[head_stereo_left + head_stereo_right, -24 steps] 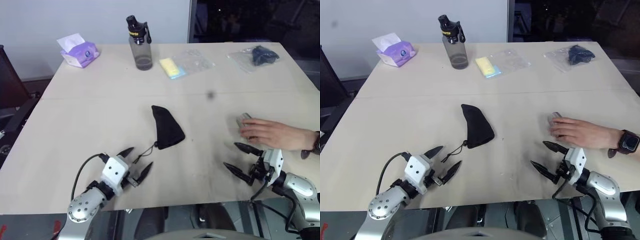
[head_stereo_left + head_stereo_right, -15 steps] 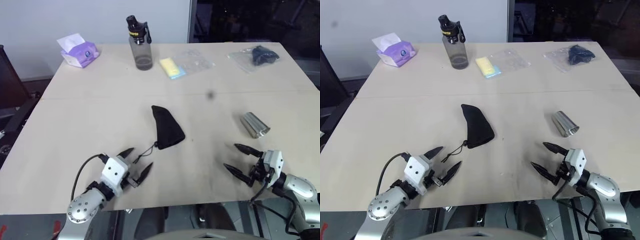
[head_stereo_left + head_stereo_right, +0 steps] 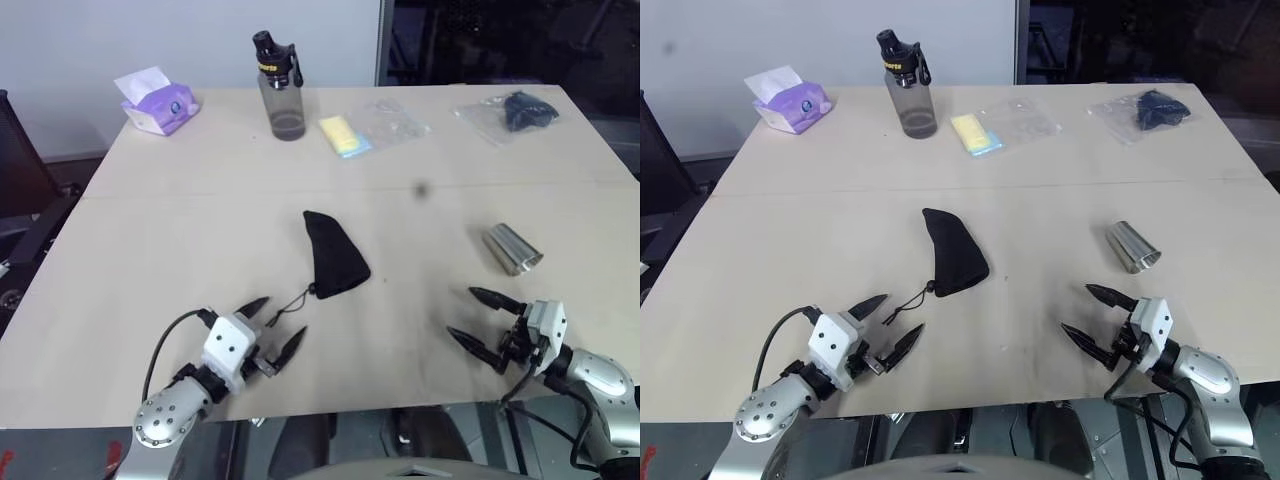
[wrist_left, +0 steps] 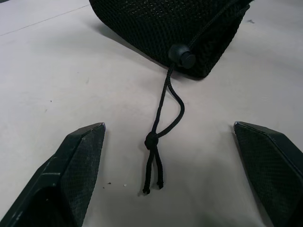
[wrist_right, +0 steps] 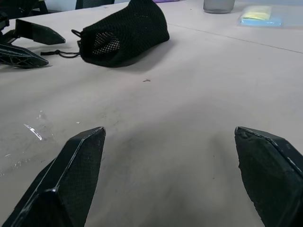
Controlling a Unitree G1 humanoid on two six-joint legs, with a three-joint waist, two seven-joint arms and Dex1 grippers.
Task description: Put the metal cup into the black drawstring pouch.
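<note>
The pouch's slack cloth body spreads across the table, and my left gripper next needs to grab the pouch by the raised corner of its opening beside the cord lock (image 3: 319, 289) (image 4: 196, 65).
The metal cup (image 3: 513, 250) lies on its side on the right part of the table, its open end toward the near right. The black drawstring pouch (image 3: 332, 255) lies flat at mid-table, its cord (image 4: 160, 142) trailing toward my left gripper (image 3: 275, 323). That gripper hovers open with the cord's end between its fingers. My right gripper (image 3: 479, 319) is open too, near the front edge, a short way in front of the cup. In the right wrist view the pouch (image 5: 122, 34) shows beyond my empty fingers.
At the table's far side stand a grey water bottle (image 3: 279, 87), a purple tissue pack (image 3: 158, 103), a yellow item by a clear bag (image 3: 345, 135) and a dark object in a clear plastic bag (image 3: 510, 112). A dark chair (image 3: 25, 200) is at the left.
A person's hand that rested on the cup has pulled away out of view, leaving the cup lying on the table. Neither gripper has moved.
</note>
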